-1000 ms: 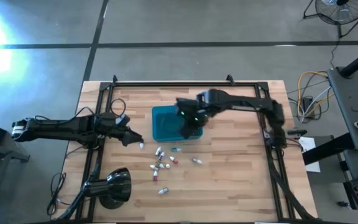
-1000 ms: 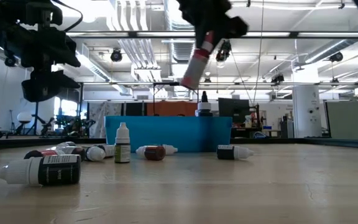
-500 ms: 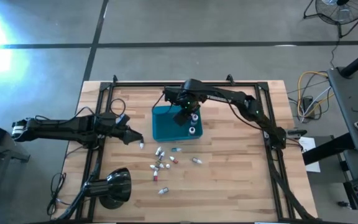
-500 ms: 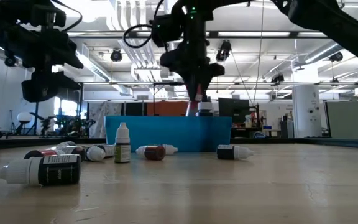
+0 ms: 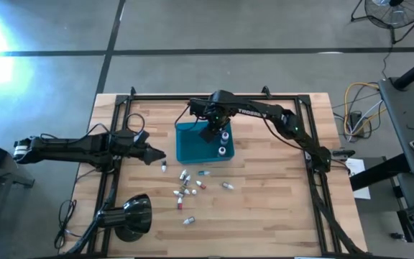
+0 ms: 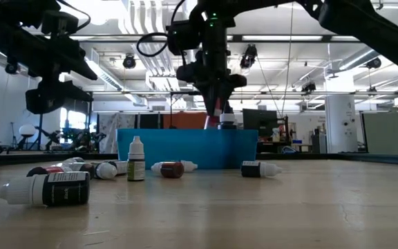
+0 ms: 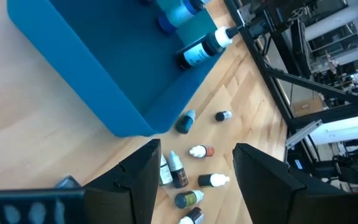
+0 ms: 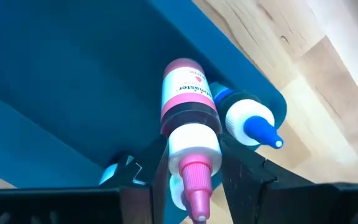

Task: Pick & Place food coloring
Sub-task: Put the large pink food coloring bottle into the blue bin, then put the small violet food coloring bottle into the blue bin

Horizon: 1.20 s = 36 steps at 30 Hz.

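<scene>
The pink bottle's lower end is inside the teal bin's side in the right wrist view, so it is time for my right gripper to open now.
A teal bin (image 5: 191,144) stands mid-table with one blue-tipped and one black-tipped bottle (image 5: 223,146) in its right end. My right gripper (image 5: 211,130) hangs over the bin, pointing down, shut on a pink-labelled food coloring bottle (image 8: 188,102). In the low view the bottle (image 6: 215,111) dips behind the bin's wall (image 6: 185,146). Several more small bottles (image 5: 189,188) lie or stand on the wood in front of the bin. My left gripper (image 5: 157,155) waits open above the table, left of the bin, fingers apart (image 7: 194,180). My right gripper pinches the pink bottle at its white cap (image 8: 194,146), one finger on each side. The fingers come from above, pointing down. The bottle hangs about upright, pink tip up, its body down inside the bin. Whether its base touches the bin's floor cannot be told.
Black frame rails (image 5: 113,126) run along the table's left, far and right sides. A black dome-shaped device (image 5: 131,216) sits at the near left. In the low view a dark bottle (image 6: 47,188) lies nearest, and one bottle (image 6: 136,159) stands upright.
My right gripper has swung toward the table's far edge and sunk over the bin. The pink bottle, held tilted high above the bin a second ago, now hangs upright with its body below the bin's rim. For the last half second it has stayed put.
</scene>
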Available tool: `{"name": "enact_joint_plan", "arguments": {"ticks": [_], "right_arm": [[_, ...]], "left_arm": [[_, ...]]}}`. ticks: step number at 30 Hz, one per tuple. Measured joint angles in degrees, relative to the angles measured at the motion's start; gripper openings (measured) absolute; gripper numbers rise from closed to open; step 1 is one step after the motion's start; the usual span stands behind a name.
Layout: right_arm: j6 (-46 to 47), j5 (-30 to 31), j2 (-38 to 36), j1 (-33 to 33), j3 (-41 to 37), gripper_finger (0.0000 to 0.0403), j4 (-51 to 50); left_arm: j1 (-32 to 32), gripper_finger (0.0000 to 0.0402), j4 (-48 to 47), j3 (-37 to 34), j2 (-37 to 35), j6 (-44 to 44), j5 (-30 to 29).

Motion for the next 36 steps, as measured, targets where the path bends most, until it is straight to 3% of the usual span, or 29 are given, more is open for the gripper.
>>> {"name": "enact_joint_plan", "arguments": {"ticks": [3, 14, 26, 36], "right_arm": [[-0.23, -2.64, 0.00, -0.22, -0.46, 0.0108, -0.05], [-0.23, -2.76, 0.00, -0.46, -2.52, 0.0148, 0.76], [-0.26, -2.75, -0.06, -0.57, -2.16, 0.0148, 1.88], [-0.84, -1.13, -3.70, 0.49, 0.67, 0.0192, -2.00]], "left_arm": [[0.00, 0.0178, 0.01, 0.00, 0.00, 0.01, -0.25], [0.00, 0.0178, -0.01, 0.00, 0.00, 0.03, -0.40], [0.00, 0.0178, -0.01, 0.00, 0.00, 0.18, -0.40], [0.00, 0.0178, -0.02, 0.00, -0.02, 0.20, -0.37]]}}
